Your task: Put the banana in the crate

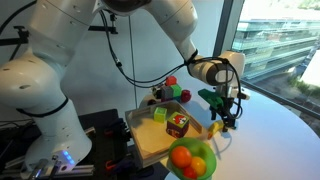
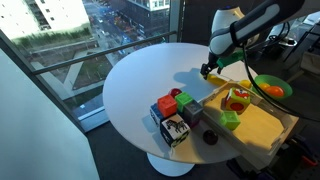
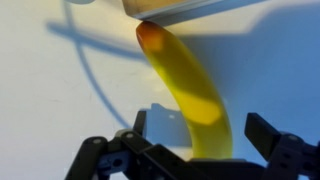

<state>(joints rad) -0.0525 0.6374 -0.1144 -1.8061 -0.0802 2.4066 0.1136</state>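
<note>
The robot's open fingers reach down on either side of the banana's middle, so the gripper needs to close on the banana's middle.
The banana is small, curved and yellow. In the wrist view it lies on the white table and runs from the crate's edge at the top down between my fingers. My gripper is open and straddles the banana's middle, with a gap on each side. In both exterior views the gripper points down at the banana, just beside the crate. The crate is a shallow light wood tray.
A green bowl with round orange fruits stands by the crate. A red box and a yellow-green block are in the crate. Several coloured blocks stand on the round white table, near its edge.
</note>
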